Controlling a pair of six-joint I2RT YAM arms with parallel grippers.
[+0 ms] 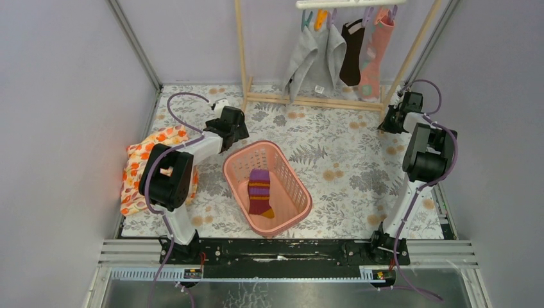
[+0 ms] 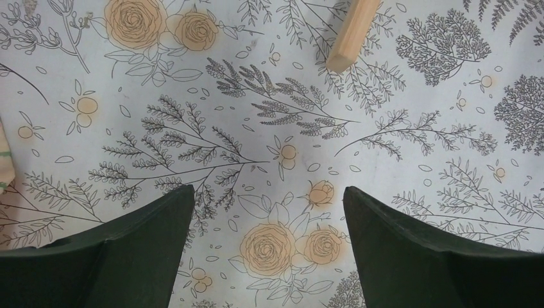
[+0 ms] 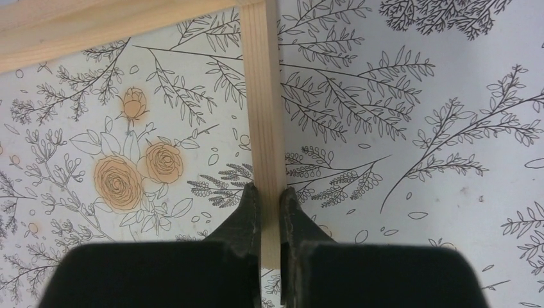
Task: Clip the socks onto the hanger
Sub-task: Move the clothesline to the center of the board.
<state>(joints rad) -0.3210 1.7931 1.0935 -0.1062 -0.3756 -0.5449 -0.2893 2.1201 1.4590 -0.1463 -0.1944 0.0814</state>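
Next, my left gripper grabs the rack's other foot end (image 1: 244, 107) across its sides, so both grippers draw the hanger (image 1: 349, 4) closer for clipping.
The purple sock (image 1: 260, 191) with dark red and orange stripes lies in the pink basket (image 1: 306, 204) at mid-table. At the top, the white hanger (image 1: 349, 4) spans the wooden rack (image 1: 308, 99), with small coloured clips under it. My left gripper (image 1: 221, 108) (image 2: 268, 190) hovers open over the flowered table cover, nothing between its fingers (image 2: 147, 237). At the far right, my right gripper (image 1: 387, 125) (image 3: 269, 189) is shut on the rack's wooden foot bar (image 3: 262, 96), which runs straight between the jaws.
A grey cloth (image 1: 314, 54), a dark brown sock (image 1: 351, 54) and a long pink sock (image 1: 375, 58) hang from the hanger. An orange flowered cloth (image 1: 144, 167) lies at the left edge. The rack's other foot end (image 2: 349, 32) shows ahead of the left gripper.
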